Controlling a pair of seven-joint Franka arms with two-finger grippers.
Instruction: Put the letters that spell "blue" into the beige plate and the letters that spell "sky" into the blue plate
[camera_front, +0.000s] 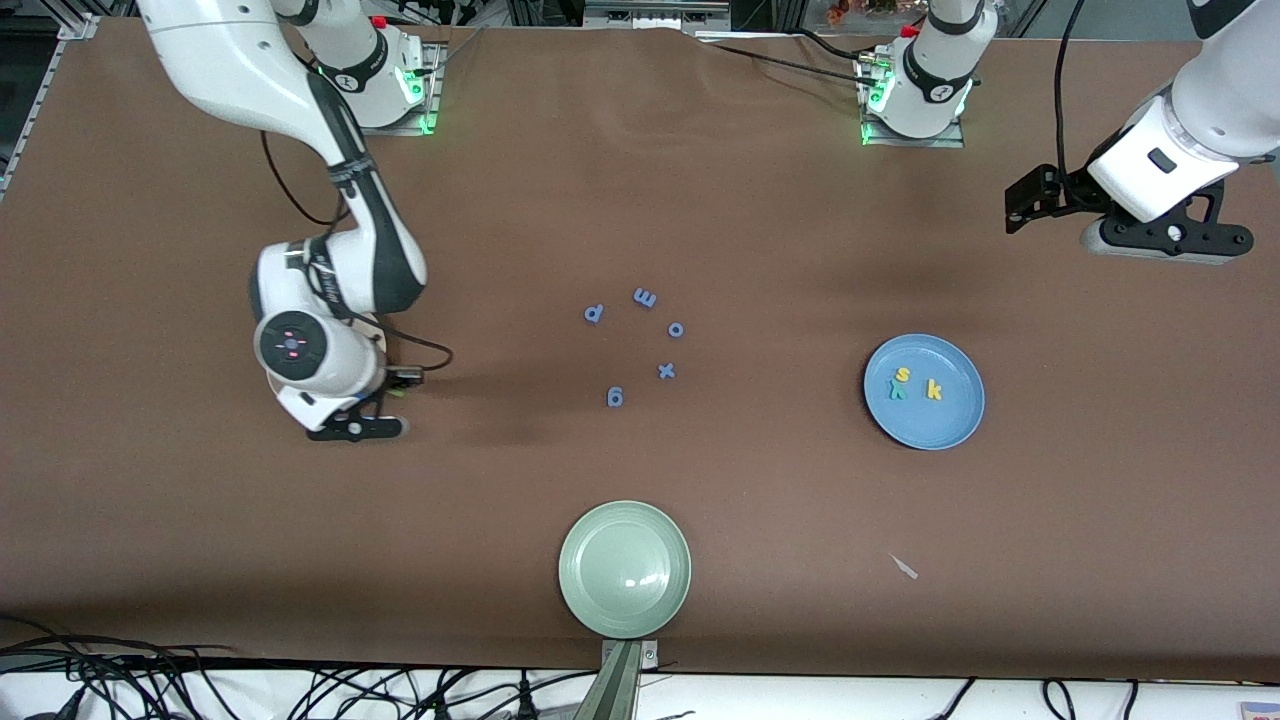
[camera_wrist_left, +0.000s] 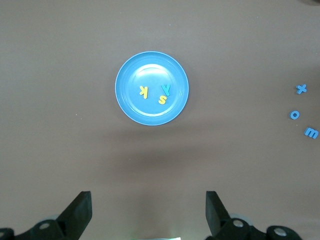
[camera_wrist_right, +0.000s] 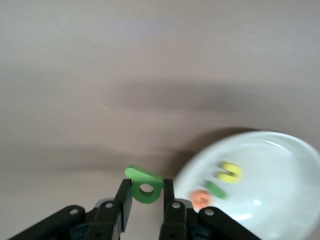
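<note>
I should keep my right gripper closed on the green b (camera_wrist_right: 145, 182) and move it about 8 cm across, over the beige plate, and about 1 cm down before letting go, because the b is hanging outside the beige plate's rim (camera_wrist_right: 197, 160).
My right gripper (camera_wrist_right: 146, 192) is shut on the green b (camera_wrist_right: 146, 187), held just off the rim of the beige plate (camera_wrist_right: 285, 210). The plate holds the yellow u (camera_wrist_right: 230, 172), green l (camera_wrist_right: 216, 189) and orange e (camera_wrist_right: 201, 199). In the front view the right gripper (camera_front: 360, 428) hangs low toward the right arm's end, and the arm hides the beige plate. The blue plate (camera_front: 925, 428) (camera_wrist_left: 131, 105) holds the yellow s (camera_front: 902, 375), yellow k (camera_front: 934, 390) and teal y (camera_front: 897, 392). My left gripper (camera_front: 1165, 238) (camera_wrist_left: 148, 210) waits open and empty over the left arm's end.
Several blue-purple letters (camera_front: 645, 298) lie scattered mid-table, farther from the front camera than the pale green plate (camera_front: 578, 570). That plate sits at the table's near edge. A small pale scrap (camera_front: 905, 567) lies nearer the front camera than the blue plate.
</note>
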